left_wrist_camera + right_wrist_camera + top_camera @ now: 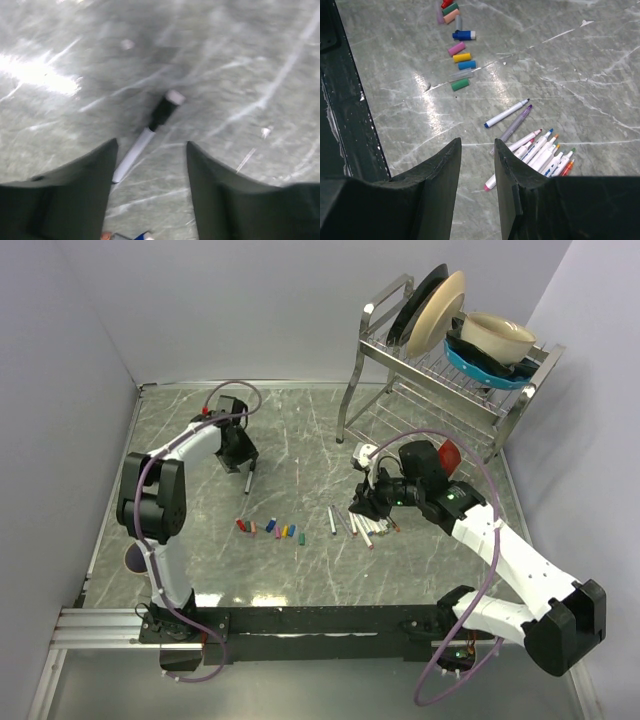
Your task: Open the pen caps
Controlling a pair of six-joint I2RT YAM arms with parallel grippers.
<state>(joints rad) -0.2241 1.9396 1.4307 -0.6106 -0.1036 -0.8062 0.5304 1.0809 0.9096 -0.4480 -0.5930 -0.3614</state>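
The pen's white body (131,159) has to stay free for my right gripper to pull out, so my left gripper should grab the pen's black cap next.
A pen with a black cap (161,112) and a white barrel (131,159) lies on the marble table, just ahead of my left gripper (152,145), which is open and empty. The same pen (248,478) shows below the left gripper (247,462) in the top view. Several loose pen caps (270,529) lie in a row at mid-table, also the pen caps (457,50) in the right wrist view. Uncapped pens (540,147) lie bunched under my right gripper (477,144), which is open with nothing between its fingers. From above, the right gripper (362,502) hovers over the pens (362,525).
A metal dish rack (400,380) with plates and bowls stands at the back right. A red object (450,453) sits behind the right arm. Grey walls close off the left, back and right. A dark rail (350,110) runs along the table's near edge.
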